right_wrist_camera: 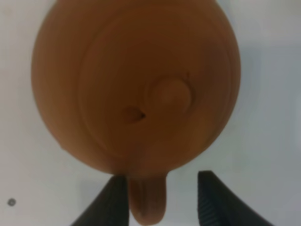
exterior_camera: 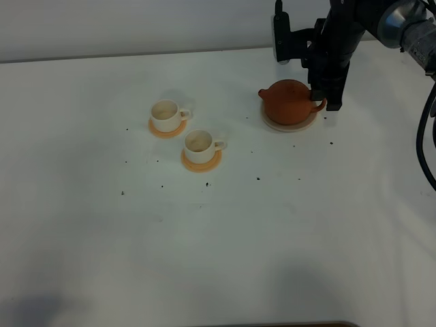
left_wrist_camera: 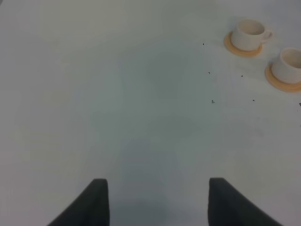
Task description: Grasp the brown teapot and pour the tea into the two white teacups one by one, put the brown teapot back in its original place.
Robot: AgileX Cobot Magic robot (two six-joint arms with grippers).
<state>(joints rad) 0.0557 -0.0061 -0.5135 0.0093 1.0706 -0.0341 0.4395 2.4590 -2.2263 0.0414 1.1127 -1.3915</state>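
I will grab the brown teapot by its handle next with my right gripper. Its spout then stays free to pour into the teacups.
The brown teapot stands on its pale beige saucer at the back right, spout pointing left. My right gripper is open, and its fingers straddle the loop handle without closing on it. The teapot's lid and knob fill the right wrist view. The two white teacups sit on orange coasters left of the teapot and also show in the left wrist view. No dark tea shows in them. My left gripper is open and empty over bare table.
Small dark specks are scattered on the white table. A black cable hangs at the right edge. The left arm is out of the exterior view.
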